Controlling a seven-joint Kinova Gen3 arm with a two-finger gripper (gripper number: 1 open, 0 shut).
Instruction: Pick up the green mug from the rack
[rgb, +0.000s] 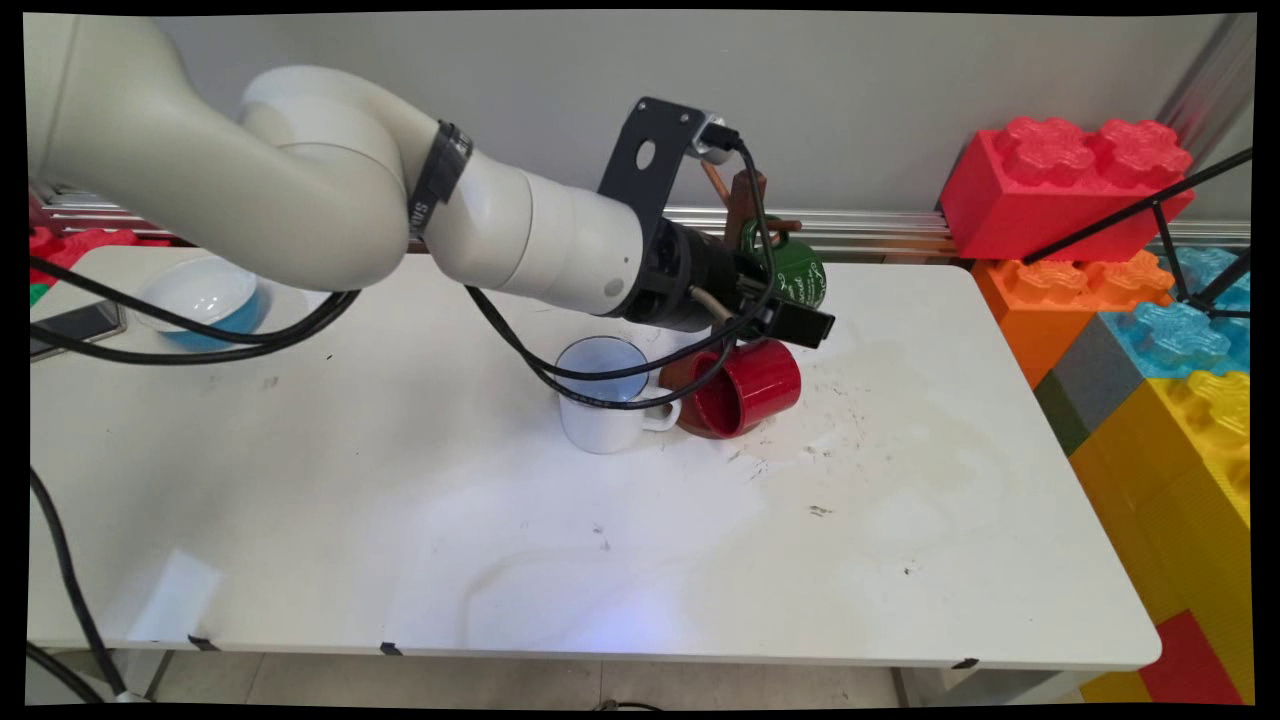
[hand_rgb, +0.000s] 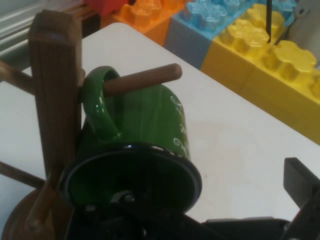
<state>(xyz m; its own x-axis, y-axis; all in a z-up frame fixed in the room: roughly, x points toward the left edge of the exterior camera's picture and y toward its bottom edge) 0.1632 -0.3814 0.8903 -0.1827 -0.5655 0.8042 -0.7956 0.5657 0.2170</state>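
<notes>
The green mug (hand_rgb: 145, 120) needs to be lifted off its peg, so my gripper should grab it by its rim (hand_rgb: 187, 162) next.
A green mug (hand_rgb: 145, 120) hangs by its handle on a peg (hand_rgb: 145, 79) of a wooden mug tree (hand_rgb: 55, 100), its mouth turned toward the hand. In the main view the green mug (rgb: 800, 270) and the mug tree (rgb: 745, 195) stand at the table's back, behind my gripper (rgb: 790, 305). The gripper is open and right up against the mug's rim. Only one finger (hand_rgb: 299, 186) shows, well clear to the mug's right. Just below the hand a red mug (rgb: 745, 390) hangs by its handle on the mug tree. Beside it, a white mug (rgb: 605, 400) stands upright, its handle against the red one.
A blue and white bowl (rgb: 200, 295) and a dark flat device (rgb: 70, 325) sit at the table's back left. Large toy bricks, red (rgb: 1060, 190), orange, blue and yellow (rgb: 1190, 440), are stacked along the right side. Black cables (rgb: 600, 375) hang over the white mug.
</notes>
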